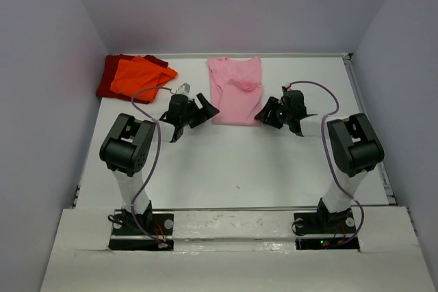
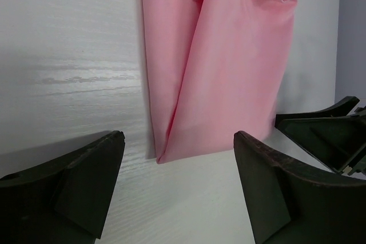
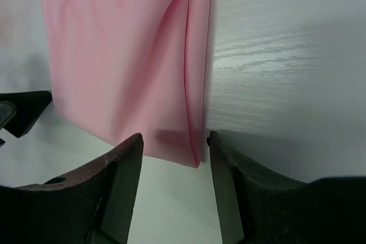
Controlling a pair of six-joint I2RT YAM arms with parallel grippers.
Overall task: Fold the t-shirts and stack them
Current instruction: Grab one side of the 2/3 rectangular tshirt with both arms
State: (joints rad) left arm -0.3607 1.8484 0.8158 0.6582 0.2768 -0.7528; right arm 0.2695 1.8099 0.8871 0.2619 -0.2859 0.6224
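My left gripper grabs the light pink t-shirt's near corner [image 1: 215, 122] [image 2: 164, 154] next, across from my right gripper's corner, to fold the t-shirt over.
The light pink t-shirt [image 1: 235, 90] lies flat as a long narrow strip, sides folded in, in the middle of the table's far half. My left gripper [image 1: 207, 110] is open at its near left corner, which shows in the left wrist view [image 2: 163, 155] between the jaws. My right gripper [image 1: 267, 114] is open at its near right corner [image 3: 194, 155], which lies between the jaws; the gripper's midpoint shows in the right wrist view [image 3: 175, 141]. The bright orange t-shirt [image 1: 140, 76] lies folded on the dark red t-shirt [image 1: 111, 73] at the far left.
The white table [image 1: 233, 162] is boxed in by grey walls on three sides. The right gripper's fingers [image 2: 329, 127] show at the right edge of the left wrist view. The left gripper's finger [image 3: 23, 110] shows at the left of the right wrist view.
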